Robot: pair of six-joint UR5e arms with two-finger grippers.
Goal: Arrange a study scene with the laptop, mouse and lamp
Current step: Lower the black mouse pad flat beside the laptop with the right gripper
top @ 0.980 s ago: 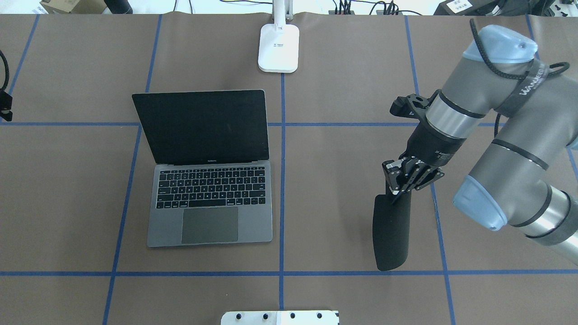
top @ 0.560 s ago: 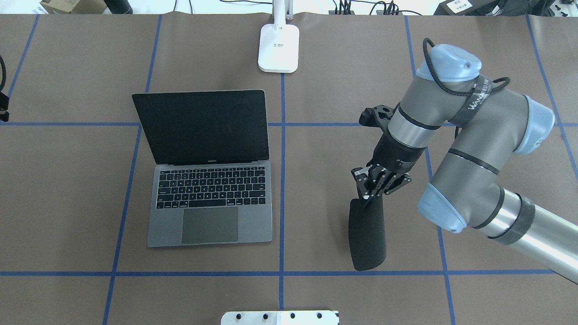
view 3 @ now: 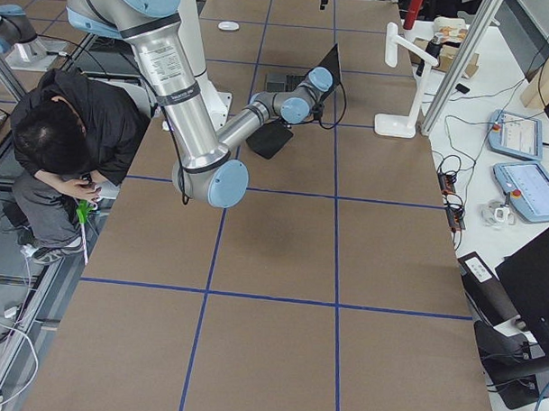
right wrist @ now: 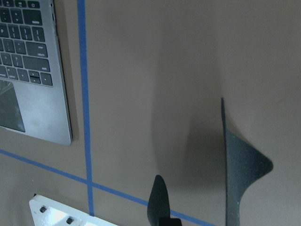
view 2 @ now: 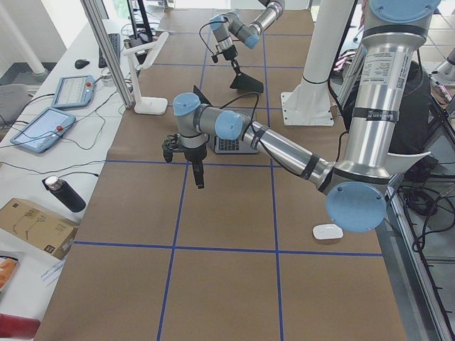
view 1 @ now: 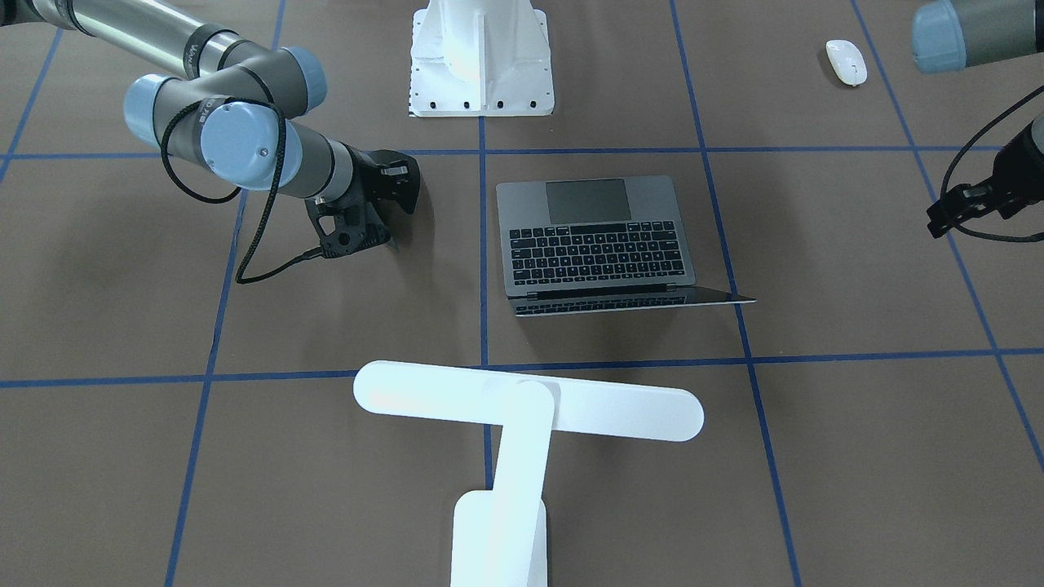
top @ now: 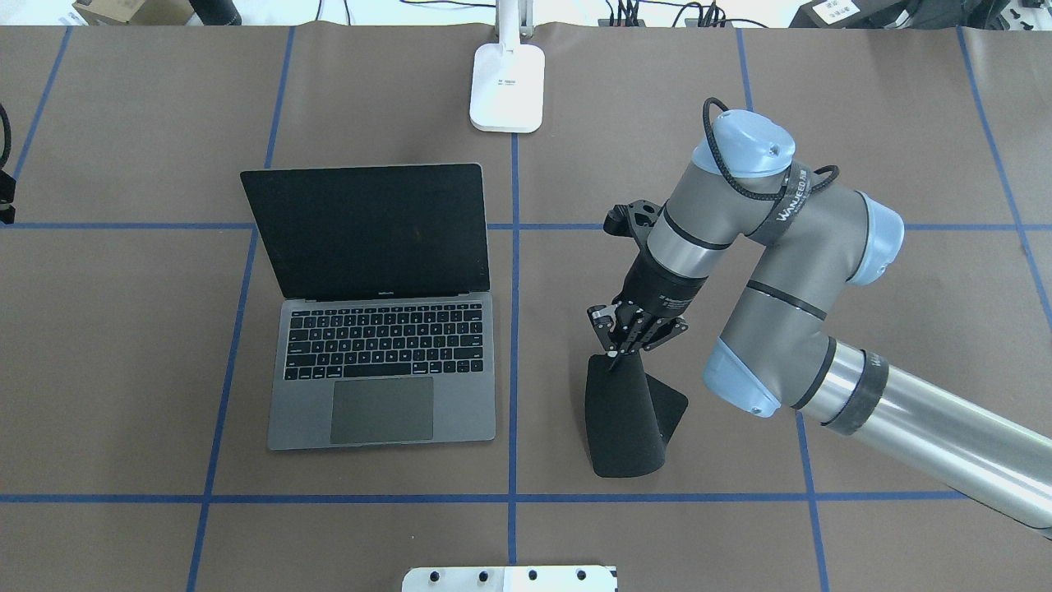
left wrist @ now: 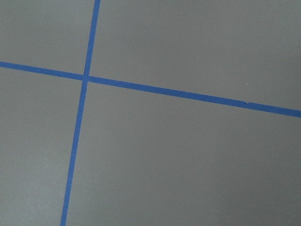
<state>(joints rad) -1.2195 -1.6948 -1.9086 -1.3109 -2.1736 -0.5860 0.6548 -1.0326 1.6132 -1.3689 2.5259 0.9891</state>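
The black mat's edge is separated from the blue tape line by wide tabletop, so my right gripper needs to hold the mat and move about 9 cm diagonally outward and toward that line first, then let go once the mat lies beside it.
The laptop lies open on the brown table, screen dark; it also shows in the front view. The lamp stands behind it, its base at the far edge. The white mouse lies near the robot's base on its left side. My right gripper is shut on the top edge of a black mat, which hangs to the right of the laptop and curls where its lower edge meets the table. My left gripper hovers at the table's left side; I cannot tell whether it is open.
The white bolted pedestal stands at the near edge between the arms. Blue tape lines grid the table. The right wrist view shows the mat, the laptop's corner and the pedestal. An operator sits beside the table.
My right arm has moved left toward the laptop with the black mat. The mat has come lower and now bends against the table. The left arm has moved slightly left.
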